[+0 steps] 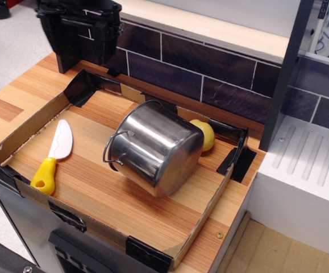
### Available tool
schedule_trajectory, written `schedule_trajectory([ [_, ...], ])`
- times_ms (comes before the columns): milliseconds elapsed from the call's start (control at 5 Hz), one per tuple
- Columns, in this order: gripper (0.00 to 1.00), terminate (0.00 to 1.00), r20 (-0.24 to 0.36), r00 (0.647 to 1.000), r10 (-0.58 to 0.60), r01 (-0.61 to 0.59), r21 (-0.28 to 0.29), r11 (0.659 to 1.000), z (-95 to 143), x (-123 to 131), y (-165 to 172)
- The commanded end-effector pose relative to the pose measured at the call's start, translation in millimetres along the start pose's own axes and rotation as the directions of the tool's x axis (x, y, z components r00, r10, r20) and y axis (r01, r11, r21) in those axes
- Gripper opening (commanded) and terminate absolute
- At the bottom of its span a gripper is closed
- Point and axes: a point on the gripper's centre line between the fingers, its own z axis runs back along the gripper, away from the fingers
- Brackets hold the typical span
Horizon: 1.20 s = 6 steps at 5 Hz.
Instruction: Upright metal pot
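My gripper grips the metal pot by its rim next, to set it upright in the cardboard tray.
The metal pot [155,149] lies on its side in the middle of the cardboard tray [28,119]. Its mouth faces the back left and a wire loop handle [111,151] sticks out at the rim. It is shiny steel and much larger than the yellow potato [206,133] touching its far right side. My black gripper [79,37] hangs high at the back left, above the tray's far corner and well apart from the pot. Its two fingers [104,40] stand apart with nothing between them.
A toy knife [53,156] with a yellow handle and white blade lies at the tray's left. A dark tiled wall [209,68] runs behind the tray. A dark post [283,74] and a white ribbed drainer [309,165] stand at the right.
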Motion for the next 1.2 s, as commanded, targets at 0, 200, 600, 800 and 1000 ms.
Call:
schedule_trajectory([
  [0,1.00,0.00,0.137,0.913,-0.384,0.404,-0.182,0.896,29.4,-13.0,-17.6],
  [200,1.00,0.00,0.152,0.862,-0.483,0.506,-0.256,0.823,28.3,-25.7,-29.8],
  [600,1.00,0.00,0.140,0.801,-0.582,0.594,-0.307,0.744,3.5,-39.1,-51.6],
  [800,1.00,0.00,0.135,0.777,-0.615,0.625,-0.287,0.726,-8.8,-40.3,-57.8],
  [1000,1.00,0.00,0.134,0.745,-0.654,0.661,-0.285,0.694,-16.5,-45.3,-67.6],
])
